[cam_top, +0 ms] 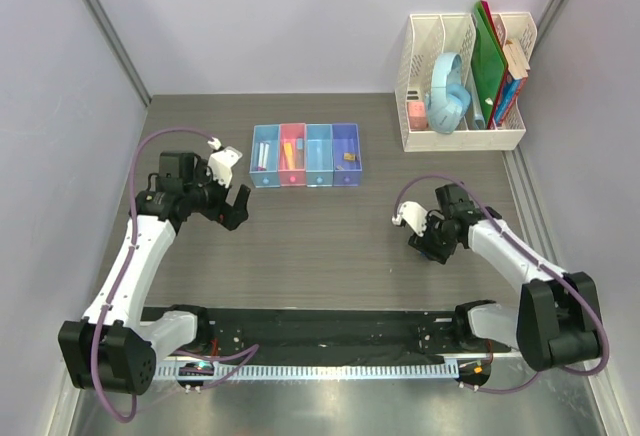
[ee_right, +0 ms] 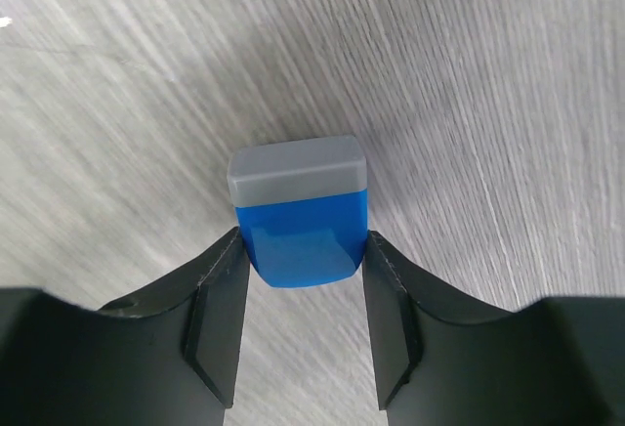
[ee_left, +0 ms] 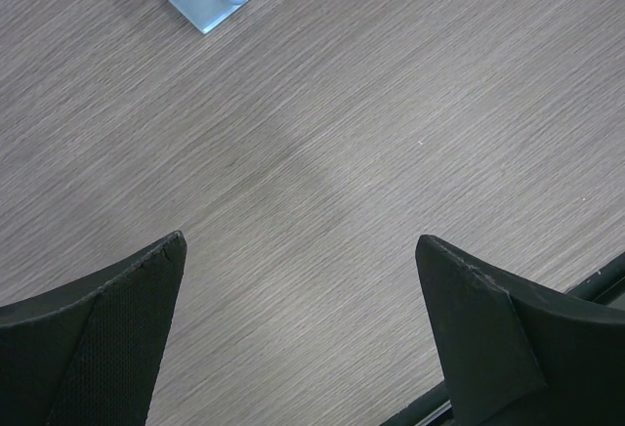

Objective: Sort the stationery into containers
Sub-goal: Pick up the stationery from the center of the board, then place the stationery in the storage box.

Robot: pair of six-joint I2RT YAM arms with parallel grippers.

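I would lift the piece off the table if I raised my right gripper now, because my fingers are shut on the blue wedge-shaped piece (cam_top: pixel 427 257) (ee_right: pixel 301 235).
The four joined bins (cam_top: pixel 305 181) stand at the table's middle back: light blue, pink, light blue, purple-blue. A pale stick (cam_top: pixel 262 154) lies in the left bin, a yellow marker (cam_top: pixel 290 152) in the pink one, and a small beige block (cam_top: pixel 349 157) in the purple-blue one. My right gripper (ee_right: pixel 303 245) is shut on the blue wedge-shaped piece (ee_right: pixel 301 235), which has a grey top; in the top view the gripper (cam_top: pixel 425 244) is low over the table, right of the bins. My left gripper (ee_left: pixel 301 241) is open and empty over bare table, left of and nearer than the bins (cam_top: pixel 238 211).
A tall white mesh file rack (cam_top: pixel 415 66) at the back right holds green folders (cam_top: pixel 488 61), books and a pale blue round object (cam_top: pixel 447 91). Side walls close the table left and right. A black strip (cam_top: pixel 330 336) runs along the near edge. One bin corner (ee_left: pixel 200 11) shows in the left wrist view.
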